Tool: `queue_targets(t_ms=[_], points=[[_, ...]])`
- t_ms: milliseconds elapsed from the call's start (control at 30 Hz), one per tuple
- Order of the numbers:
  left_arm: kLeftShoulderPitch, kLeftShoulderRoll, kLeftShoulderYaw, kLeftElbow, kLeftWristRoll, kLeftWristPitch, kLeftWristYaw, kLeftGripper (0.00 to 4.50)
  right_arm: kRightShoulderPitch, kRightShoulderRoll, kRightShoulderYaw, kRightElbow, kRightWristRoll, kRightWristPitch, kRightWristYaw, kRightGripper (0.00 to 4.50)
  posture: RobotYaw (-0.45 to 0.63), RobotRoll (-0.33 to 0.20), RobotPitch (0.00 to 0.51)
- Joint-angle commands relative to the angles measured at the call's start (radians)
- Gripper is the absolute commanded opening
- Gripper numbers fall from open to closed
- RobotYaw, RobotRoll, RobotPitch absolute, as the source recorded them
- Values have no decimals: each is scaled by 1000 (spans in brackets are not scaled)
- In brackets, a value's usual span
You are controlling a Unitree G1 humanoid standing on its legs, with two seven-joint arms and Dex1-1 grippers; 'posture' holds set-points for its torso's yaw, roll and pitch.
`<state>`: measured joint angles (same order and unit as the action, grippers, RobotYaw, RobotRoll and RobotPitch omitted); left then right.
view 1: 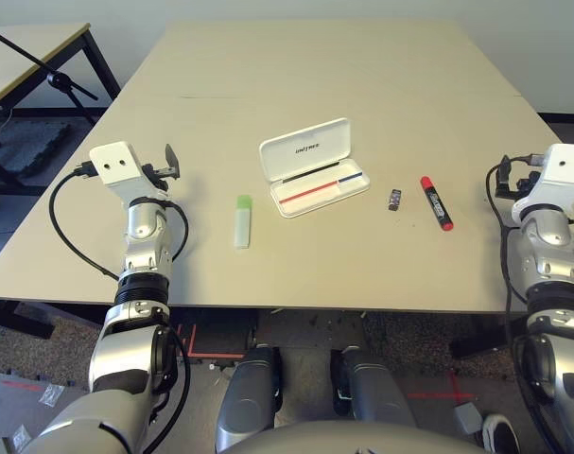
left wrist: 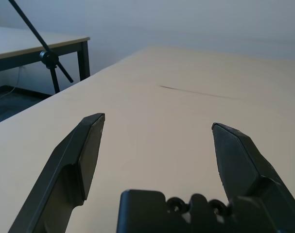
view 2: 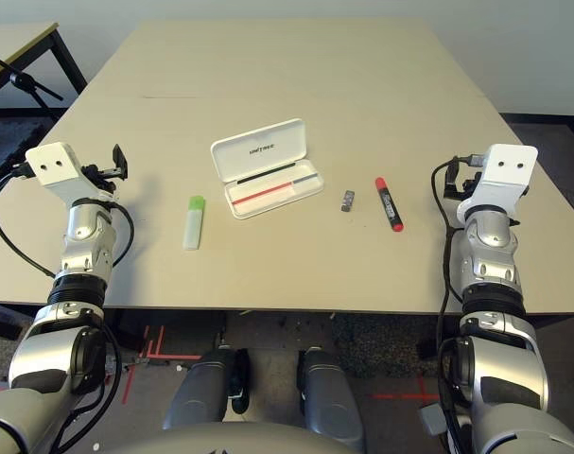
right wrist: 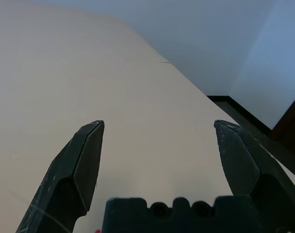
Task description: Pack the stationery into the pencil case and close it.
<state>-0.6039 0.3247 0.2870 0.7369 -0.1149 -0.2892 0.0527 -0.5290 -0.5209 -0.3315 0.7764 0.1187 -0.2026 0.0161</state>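
Observation:
The red marker is long and thin, so my right gripper should grab it next by its labelled black middle (view 1: 437,203) to keep it level.
The white pencil case (view 1: 307,148) lies open at the table's middle, lid tilted back, with a thin red-and-blue line along its shallow tray (view 1: 336,192). Left of it lies a pale white stick with a green end (view 1: 243,222). To the case's right sit a tiny dark block (view 1: 394,199) and a red marker with a black label (view 1: 436,202). My left gripper (left wrist: 157,128) hovers open and empty over the table's left side, well left of the stick. Over the right edge, right of the marker, my right gripper (right wrist: 157,131) is also open and empty.
A second table (view 1: 31,47) and a black stand (view 1: 55,78) are off to the far left. The far half of the tan table (view 1: 343,76), beyond a faint seam (view 1: 220,97), is bare. The front edge (view 1: 343,307) runs just below the items.

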Motion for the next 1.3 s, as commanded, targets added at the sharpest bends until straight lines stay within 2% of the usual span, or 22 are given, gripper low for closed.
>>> queue_targets(t_ms=[33, 233, 400, 533, 600, 667, 900, 1167, 1300], points=[[3, -8, -6, -15, 4, 12, 3, 4470, 14, -3, -15, -22, 9, -1, 0, 4500, 91, 0, 89], [9, -6, 2, -24, -1, 15, 4, 4470, 9, 0, -8, -38, 11, 7, 8, 4500, 104, 0, 83], [30, 13, -1, -71, -25, 45, -64, 4470, 16, -16, 1, -66, 35, 5, 113, 4500, 131, 0, 88], [46, 52, -27, -132, -44, 91, -214, 4470, 39, -41, 15, -113, 59, 15, 245, 4500, 137, 0, 94], [62, 84, -74, -197, -64, 140, -358, 4470, 54, -64, 25, -151, 97, 10, 381, 4500, 128, 0, 97], [75, 112, -121, -270, -93, 204, -493, 4470, 78, -86, 40, -219, 139, 26, 515, 4500, 132, 0, 100], [88, 190, -251, -492, -203, 458, -859, 4470, 150, -148, 81, -390, 217, 131, 791, 4500, 151, 0, 117], [45, 208, -419, -641, -217, 647, -1080, 4470, 186, -205, 116, -500, 300, 236, 1043, 4500, 161, 0, 114], [-9, 173, -523, -603, -142, 645, -1108, 4470, 216, -248, 138, -567, 351, 323, 1172, 4500, 152, 0, 110]])
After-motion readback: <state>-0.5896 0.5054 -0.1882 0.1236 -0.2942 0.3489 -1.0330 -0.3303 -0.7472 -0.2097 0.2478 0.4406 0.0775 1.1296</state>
